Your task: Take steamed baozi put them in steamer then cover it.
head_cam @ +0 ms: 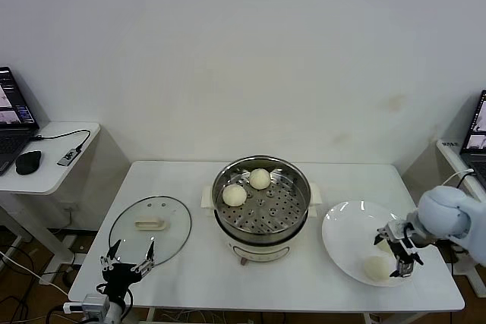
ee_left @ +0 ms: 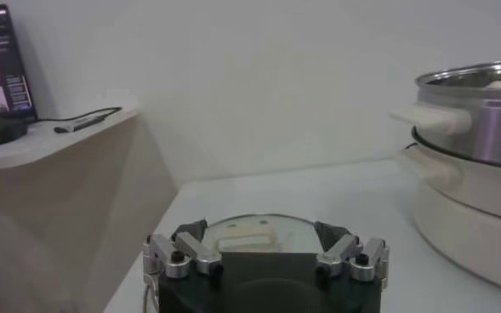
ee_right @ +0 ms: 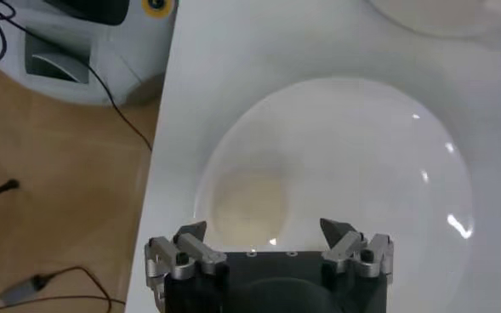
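Observation:
My right gripper is to add another bun to the steamer, so it should grab the front baozi by its rounded sides next.
The steamer stands uncovered at the table's middle, with two baozi on its perforated tray. Two more baozi lie on the white plate at the right. My right gripper hovers open just over that plate; in the right wrist view one baozi sits just ahead of the open right gripper, untouched. The glass cover lies flat at the left. My left gripper is open at its near edge, and the cover shows beyond the left gripper.
A side table with a laptop and mouse stands at the far left. Another laptop sits at the far right. The steamer's wall rises to one side in the left wrist view. The table's front edge is close to both grippers.

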